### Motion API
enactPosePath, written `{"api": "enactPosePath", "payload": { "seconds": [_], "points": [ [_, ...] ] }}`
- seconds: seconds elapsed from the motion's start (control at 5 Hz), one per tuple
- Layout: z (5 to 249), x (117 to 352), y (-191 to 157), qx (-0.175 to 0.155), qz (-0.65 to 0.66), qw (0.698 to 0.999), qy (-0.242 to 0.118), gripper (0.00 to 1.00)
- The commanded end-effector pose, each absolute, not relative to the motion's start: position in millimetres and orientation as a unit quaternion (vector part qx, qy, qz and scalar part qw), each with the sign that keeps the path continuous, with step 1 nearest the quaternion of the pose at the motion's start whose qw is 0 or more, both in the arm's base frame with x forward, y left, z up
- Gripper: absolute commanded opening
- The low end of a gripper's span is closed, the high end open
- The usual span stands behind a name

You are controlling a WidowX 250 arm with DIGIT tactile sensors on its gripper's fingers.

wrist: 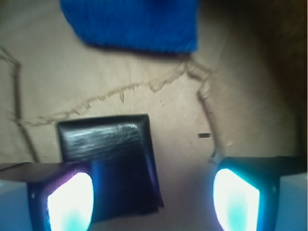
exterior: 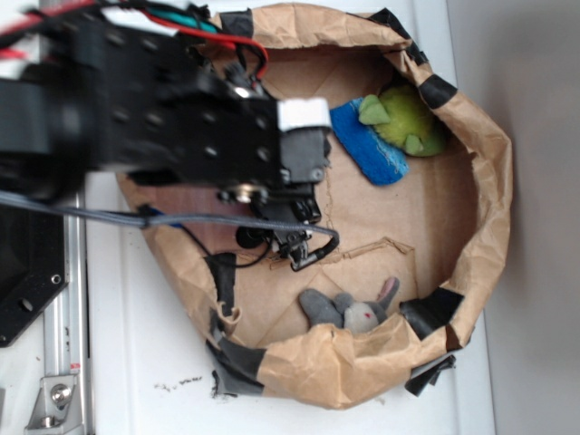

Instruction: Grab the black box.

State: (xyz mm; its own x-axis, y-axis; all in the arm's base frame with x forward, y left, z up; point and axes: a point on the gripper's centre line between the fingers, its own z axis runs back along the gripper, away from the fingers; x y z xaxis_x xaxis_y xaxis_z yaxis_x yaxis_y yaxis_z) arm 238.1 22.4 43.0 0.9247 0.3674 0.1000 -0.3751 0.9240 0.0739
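Note:
My gripper will next grab the opposite side edges of the black box (wrist: 113,154) to lift it off the brown paper floor.
The black box (wrist: 113,154) is a small flat glossy square lying on the brown paper floor. In the wrist view it sits just ahead of my left fingertip (wrist: 70,202) and reaches partly into the gap between the fingers. My gripper (wrist: 154,199) is open, with bare paper between the box and the right fingertip (wrist: 236,199). In the exterior view my gripper (exterior: 304,237) hangs low over the middle of the paper nest, and the arm hides the box.
A blue sponge (exterior: 367,140) (wrist: 132,24) lies ahead, beside a green plush toy (exterior: 403,118). A grey plush rabbit (exterior: 353,310) lies near the front wall. The crumpled brown paper wall (exterior: 480,181) with black tape patches (exterior: 433,313) rings the area.

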Motion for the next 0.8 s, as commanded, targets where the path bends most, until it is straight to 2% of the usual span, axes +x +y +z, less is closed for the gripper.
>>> {"api": "enactPosePath", "payload": {
  "seconds": [0.0, 0.4, 0.6],
  "points": [
    [34.1, 258.9, 5.4, 0.054, 0.170, 0.983, -0.050, 1.00],
    [12.2, 254.4, -20.2, 0.047, 0.152, 0.987, -0.020, 1.00],
    [15.7, 252.2, -20.5, 0.039, 0.159, 0.986, -0.026, 0.00]
  ]
}}
